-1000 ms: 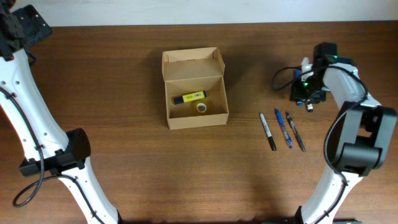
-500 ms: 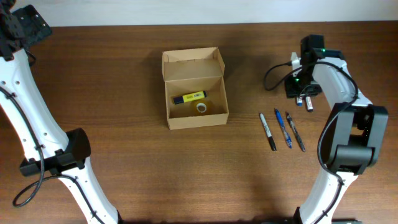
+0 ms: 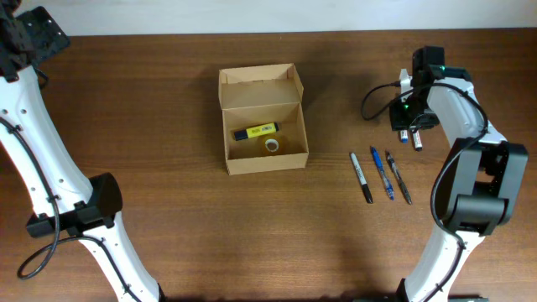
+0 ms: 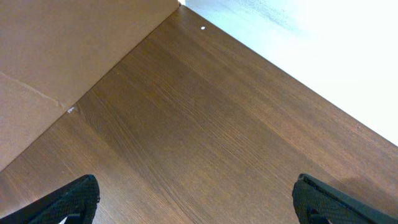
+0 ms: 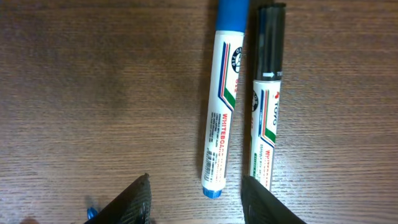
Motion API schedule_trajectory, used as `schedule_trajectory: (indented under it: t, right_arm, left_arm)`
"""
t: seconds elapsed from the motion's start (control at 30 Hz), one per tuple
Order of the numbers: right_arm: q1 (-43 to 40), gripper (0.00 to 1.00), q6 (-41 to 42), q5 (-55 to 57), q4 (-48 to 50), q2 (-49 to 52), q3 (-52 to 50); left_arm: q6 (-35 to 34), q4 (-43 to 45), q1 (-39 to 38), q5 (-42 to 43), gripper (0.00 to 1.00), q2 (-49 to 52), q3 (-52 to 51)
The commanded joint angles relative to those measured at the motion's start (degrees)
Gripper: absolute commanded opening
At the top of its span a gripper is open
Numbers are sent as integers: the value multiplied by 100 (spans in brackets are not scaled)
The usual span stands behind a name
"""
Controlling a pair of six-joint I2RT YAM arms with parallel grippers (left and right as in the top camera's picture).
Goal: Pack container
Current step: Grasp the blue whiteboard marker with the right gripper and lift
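Observation:
The blue marker [image 5: 224,93] lies below my right gripper's open fingertips and closing now would miss, so it is too early to close and my right gripper lowers first.
The container [image 3: 263,119], a tan cardboard box with its flap lid open, sits mid-table. It holds a yellow highlighter [image 3: 254,131] and a small tape ring [image 3: 272,145]. My right gripper [image 3: 411,124] is open and empty at the far right, over two whiteboard markers. In the right wrist view the blue marker [image 5: 224,93] and the black marker [image 5: 266,106] lie side by side ahead of the open jaws [image 5: 202,205]. My left gripper [image 4: 199,202] is open and empty, raised at the far left corner [image 3: 27,35].
Three pens lie side by side right of the box: black [image 3: 362,177], blue [image 3: 383,173], dark [image 3: 399,176]. A brown board [image 4: 62,56] fills the upper left of the left wrist view. A small blue object [image 5: 91,213] lies by the right gripper's left finger.
My right gripper has shifted a little left and toward the far edge, staying open over the whiteboard markers. The left arm and the box have not moved.

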Motion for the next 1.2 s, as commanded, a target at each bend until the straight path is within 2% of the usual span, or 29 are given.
schedule_trajectory:
  t: [0.0,0.27,0.33,0.5,0.67,0.8,0.93,1.0,1.17]
  right_arm:
    - [-20,46,114,90,-11,339,105]
    - [-26,45,114,107,-4,636,105]
    - [-26,38,114,105,0,647,105]
    - [-26,29,114,105,-2,649,105]
    - [-26,29,254,92,0,649,105]
    - [-33,27,713,136,4,649,105]
    - [-52,16,999,129,4,651,105]
    - [-52,4,994,133,-4,651,105]
    - [-52,4,992,133,-44,651,107]
  left_arm:
    - [66,-2,20,-37,100,-46,-17]
    - [66,-2,20,-37,100,-46,-17]
    - [66,-2,20,-37,100,-46,-17]
    - [66,-2,20,-37,100,-46,-17]
    - [66,-2,20,-37,100,-44,-17]
    - [66,-2,20,-37,100,-46,-17]
    - [66,-2,20,-37,100,-46,-17]
    - [66,-2,20,-37,100,-46,-17]
    - [66,-2,20,-37,100,-46,-17]
